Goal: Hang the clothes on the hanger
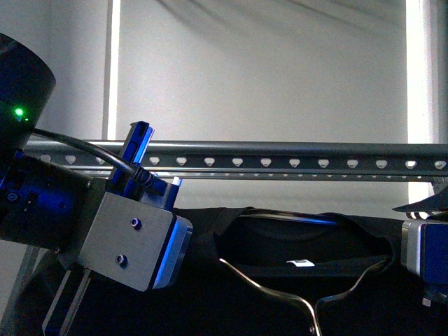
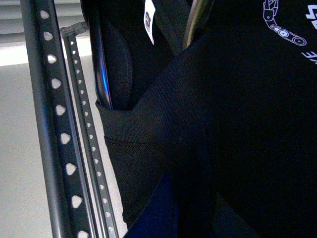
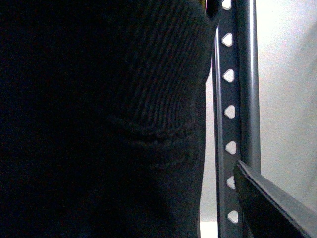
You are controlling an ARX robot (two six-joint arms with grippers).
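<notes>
The black T-shirt is to hang on the rack's rail by its hanger, so my right gripper will next grab it by its shoulder (image 1: 381,234) beside the collar.
The black T-shirt (image 1: 280,231) hangs on a thin wire coat hanger (image 1: 276,288) just below the grey rail with heart-shaped holes (image 1: 294,162). Its round collar and small white label (image 1: 301,263) face me. My left gripper (image 1: 154,168) is at the shirt's left shoulder, shut on the black fabric; in the left wrist view (image 2: 183,198) its jaws are buried in the shirt (image 2: 247,124), with the rail (image 2: 54,124) close beside. My right gripper (image 1: 425,210) is open at the shirt's right shoulder. In the right wrist view one dark finger (image 3: 277,208) shows beside the rail (image 3: 230,114), with shirt fabric (image 3: 99,124) filling the rest.
A second thinner perforated rail (image 2: 86,134) runs alongside the main one. A pale wall or curtain (image 1: 266,70) stands behind the rail, with bright vertical strips (image 1: 113,70) at both sides. A printed white chain motif (image 2: 282,27) shows on the shirt.
</notes>
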